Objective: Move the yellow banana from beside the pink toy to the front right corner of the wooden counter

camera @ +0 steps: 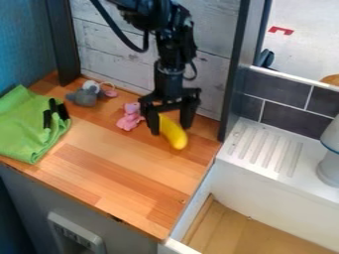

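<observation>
The robot's gripper should next shift the yellow banana along the wooden counter, so it should first grab the yellow banana [173,133] by its curved middle.
The gripper [171,129] hangs over the back right part of the wooden counter, pointing down, its two fingers apart. A yellow banana [173,133] lies between and in front of them, slanting toward the lower right. Its upper end sits close by the left finger; whether they touch, I cannot tell. Just left of the gripper is a pink toy figure [130,117]. Farther left, near the back wall, sits a grey plush mouse [86,94] with pink parts.
A green cloth [29,126] with black-handled items [55,112] covers the counter's left side. On the right are a white ridged drainboard [265,151], a white object [330,158] and a wood-floored basin [242,230]. Dark posts flank the back panel.
</observation>
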